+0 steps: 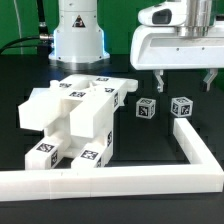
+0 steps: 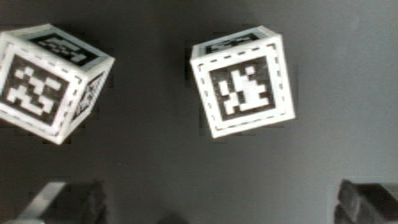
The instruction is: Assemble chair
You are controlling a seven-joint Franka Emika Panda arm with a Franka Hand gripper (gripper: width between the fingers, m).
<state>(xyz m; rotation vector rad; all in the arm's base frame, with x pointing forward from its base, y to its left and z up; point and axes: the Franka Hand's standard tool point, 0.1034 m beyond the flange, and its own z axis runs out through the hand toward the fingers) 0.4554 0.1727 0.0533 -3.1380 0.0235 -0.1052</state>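
Note:
My gripper grabs the opposite sides of the cube beside the bar next, to add the cube to the chair's joined white blocks.
The chair's joined white blocks (image 1: pixel 72 118) stand at the exterior view's left, with square tags on several faces. Two small tagged cubes lie loose on the black table: one cube (image 1: pixel 146 107) (image 2: pixel 50 82) and a second cube (image 1: pixel 181 104) (image 2: pixel 244 82) beside it. My gripper (image 1: pixel 184 80) (image 2: pixel 214 205) hangs above and just behind the cubes, touching neither. It is open, its dark fingertips (image 2: pixel 64 204) wide apart, and only bare table shows between them.
A long white L-shaped border rail (image 1: pixel 110 182) runs along the front and up the exterior view's right side (image 1: pixel 196 146). The robot's base (image 1: pixel 78 35) stands behind the chair parts.

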